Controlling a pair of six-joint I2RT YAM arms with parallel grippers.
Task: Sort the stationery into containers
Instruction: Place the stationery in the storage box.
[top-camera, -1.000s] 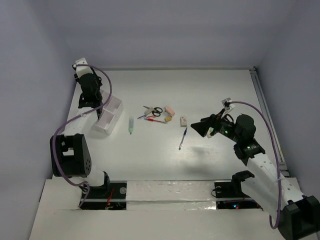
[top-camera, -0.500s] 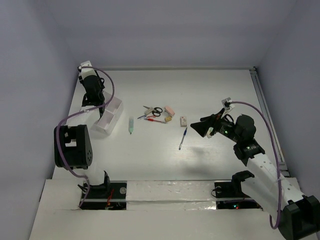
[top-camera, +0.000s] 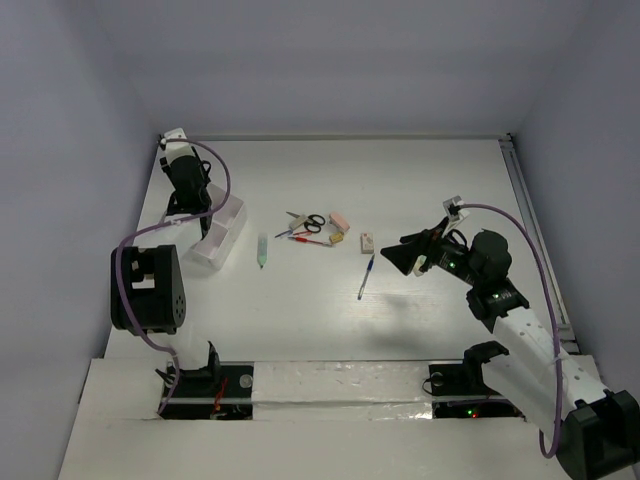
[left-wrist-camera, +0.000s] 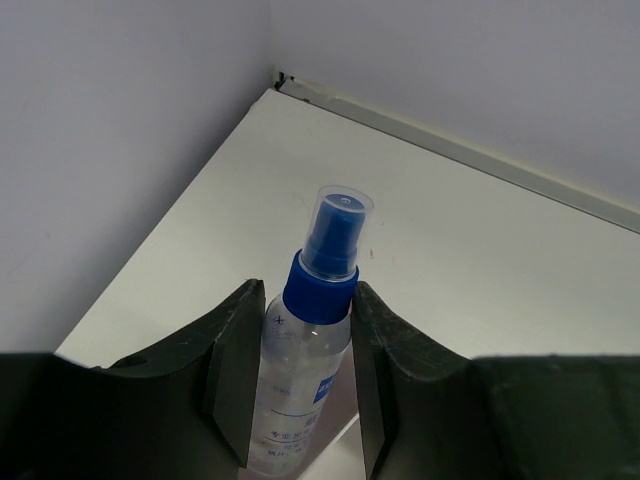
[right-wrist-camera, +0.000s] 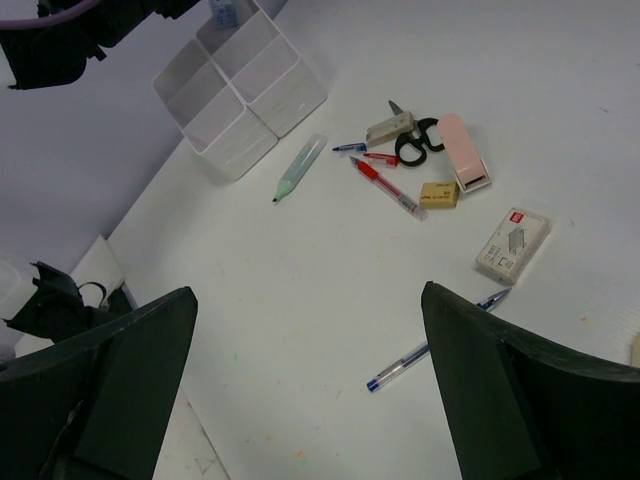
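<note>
The clear spray bottle (left-wrist-camera: 306, 365) has its base between the organiser box's sides. It would end in the box's far section, so it is time for my left gripper to open.
My left gripper (left-wrist-camera: 305, 296) is shut on a clear spray bottle (left-wrist-camera: 306, 365) with a blue collar, clear cap and blue label. It holds the bottle upright over the far end of the white organiser box (top-camera: 215, 238), where my left gripper (top-camera: 190, 207) stands. My right gripper (right-wrist-camera: 308, 295) hangs open and empty above the table, near the blue pen (right-wrist-camera: 435, 345). Scissors (right-wrist-camera: 418, 137), red pen (right-wrist-camera: 388, 186), pale green marker (right-wrist-camera: 298, 168), pink stapler (right-wrist-camera: 465, 150) and tan eraser (right-wrist-camera: 439, 194) lie loose mid-table. The organiser box (right-wrist-camera: 240, 90) shows its open compartments.
A small white staples box (right-wrist-camera: 513, 244) lies beside the blue pen (top-camera: 367, 276). The back wall and left wall meet close behind the organiser. A metal rail (top-camera: 535, 230) runs along the table's right edge.
The left arm has lowered above the organiser box, still holding the bottle. The right arm has not moved.
</note>
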